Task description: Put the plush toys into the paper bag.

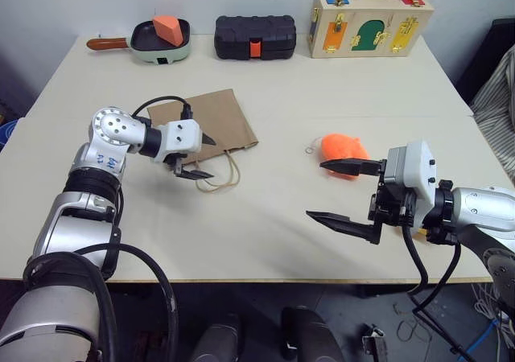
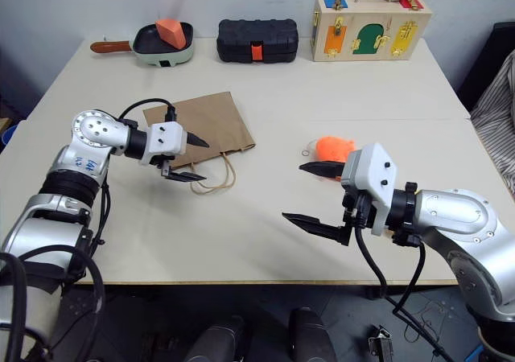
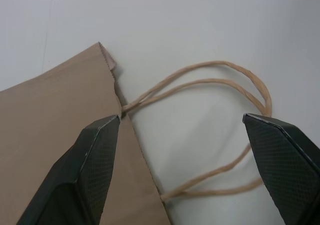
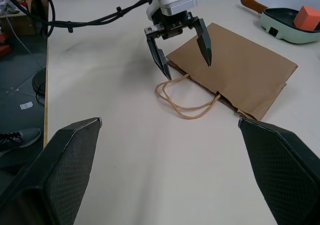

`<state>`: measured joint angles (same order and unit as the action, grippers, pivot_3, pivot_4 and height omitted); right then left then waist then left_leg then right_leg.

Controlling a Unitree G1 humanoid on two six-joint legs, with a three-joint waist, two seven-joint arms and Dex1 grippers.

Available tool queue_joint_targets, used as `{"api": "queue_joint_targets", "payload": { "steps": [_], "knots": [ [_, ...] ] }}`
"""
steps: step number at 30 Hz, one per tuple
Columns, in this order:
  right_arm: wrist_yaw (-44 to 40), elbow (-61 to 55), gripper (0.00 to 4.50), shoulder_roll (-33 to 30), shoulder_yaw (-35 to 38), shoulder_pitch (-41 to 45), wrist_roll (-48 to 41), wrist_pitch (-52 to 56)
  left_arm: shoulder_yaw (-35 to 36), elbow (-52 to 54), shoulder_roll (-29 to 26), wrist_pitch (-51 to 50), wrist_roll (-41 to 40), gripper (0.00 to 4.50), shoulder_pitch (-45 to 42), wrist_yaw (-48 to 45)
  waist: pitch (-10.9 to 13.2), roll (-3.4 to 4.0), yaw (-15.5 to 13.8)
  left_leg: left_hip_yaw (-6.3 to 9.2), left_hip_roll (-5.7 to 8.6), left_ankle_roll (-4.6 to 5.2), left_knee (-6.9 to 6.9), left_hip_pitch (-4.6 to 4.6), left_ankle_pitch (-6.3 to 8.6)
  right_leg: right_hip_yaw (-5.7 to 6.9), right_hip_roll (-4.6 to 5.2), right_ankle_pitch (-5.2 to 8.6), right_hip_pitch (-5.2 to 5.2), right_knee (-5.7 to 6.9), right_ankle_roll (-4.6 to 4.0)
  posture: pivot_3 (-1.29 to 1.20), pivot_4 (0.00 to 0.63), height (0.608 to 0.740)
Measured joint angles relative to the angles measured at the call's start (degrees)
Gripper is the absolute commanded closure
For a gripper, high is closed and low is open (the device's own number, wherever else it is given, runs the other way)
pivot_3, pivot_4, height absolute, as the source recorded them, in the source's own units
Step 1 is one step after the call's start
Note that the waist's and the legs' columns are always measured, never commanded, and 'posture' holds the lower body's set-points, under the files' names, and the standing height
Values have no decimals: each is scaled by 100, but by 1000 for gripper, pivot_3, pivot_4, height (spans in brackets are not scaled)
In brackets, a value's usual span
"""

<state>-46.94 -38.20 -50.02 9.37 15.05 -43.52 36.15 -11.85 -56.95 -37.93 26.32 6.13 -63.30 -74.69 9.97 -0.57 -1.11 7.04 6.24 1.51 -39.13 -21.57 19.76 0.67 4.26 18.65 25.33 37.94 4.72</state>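
Note:
I need to pinch the twine handle (image 1: 236, 171) that loops out past the bag's opening with my left gripper next, because the paper bag (image 1: 217, 121) lies flat on the tabletop.
The brown paper bag (image 1: 217, 121) lies flat on the table, its twine handles (image 1: 221, 177) spread toward the front edge. My left gripper (image 1: 211, 158) hovers open just over the bag's mouth edge, one finger above the paper and the other above the handle loops (image 3: 210, 80). An orange plush toy (image 1: 342, 146) rests on the table at mid right. My right gripper (image 1: 315, 189) stands open just in front of that toy, pointing left, with nothing between its fingers. The right wrist view looks across at the left gripper (image 4: 188, 70) and the bag (image 4: 250, 70).
Along the back edge stand a pan (image 1: 161, 50) holding a hard orange wedge block (image 1: 167, 29), a black case (image 1: 254, 37) and a wooden latch box (image 1: 370, 22). Bare tabletop lies between my two grippers.

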Motion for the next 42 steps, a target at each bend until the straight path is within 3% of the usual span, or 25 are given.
{"api": "queue_joint_targets", "payload": {
  "steps": [17, 21, 31, 36, 39, 42],
  "knots": [
    [100, -129, 0, 0, 119, -77, -94, 36, -445, -497, 151, 951, 735, 410, 7, 406, -1, -2, -20, -1, 3, 0, -4, -1, 0, 0, 2, 0, -1, 3, 0, 0, 150, 740],
    [162, -223, 0, 0, 180, -95, -109, 48, -466, -692, 275, 979, 872, 1245, -94, 776, -3, -4, -23, -2, 3, 0, -5, -1, 0, 0, 2, 0, -1, 5, 0, 0, 150, 740],
    [209, -224, 0, 0, 186, -219, -106, 57, -333, -911, 425, 846, 808, 4477, -96, 629, -3, -5, -20, -4, 4, 0, -8, -1, 0, -1, 2, 0, 0, 8, 0, 0, 150, 740],
    [216, -224, 0, 0, 187, -383, -87, 23, 277, -607, 650, -161, -153, 4477, -148, -359, -3, -5, -20, -2, 3, 0, -12, -4, 0, 2, 3, 0, 0, 10, 0, 0, 150, 740],
    [227, -242, 0, 0, 238, -666, -86, 17, 601, 295, 774, -1432, -938, 4477, -144, -1078, -3, -6, -18, 1, 4, 3, -18, -10, 1, 3, 4, 0, 1, 10, 0, 0, 150, 740],
    [289, -328, 0, 13, 338, -951, -96, 18, 699, 1806, 758, -3062, -1660, 4477, -22, -1133, -4, -6, -1, 1, 2, 3, -16, -10, 2, -3, 3, 0, 2, 12, 0, 0, 150, 740]
  ]
}}
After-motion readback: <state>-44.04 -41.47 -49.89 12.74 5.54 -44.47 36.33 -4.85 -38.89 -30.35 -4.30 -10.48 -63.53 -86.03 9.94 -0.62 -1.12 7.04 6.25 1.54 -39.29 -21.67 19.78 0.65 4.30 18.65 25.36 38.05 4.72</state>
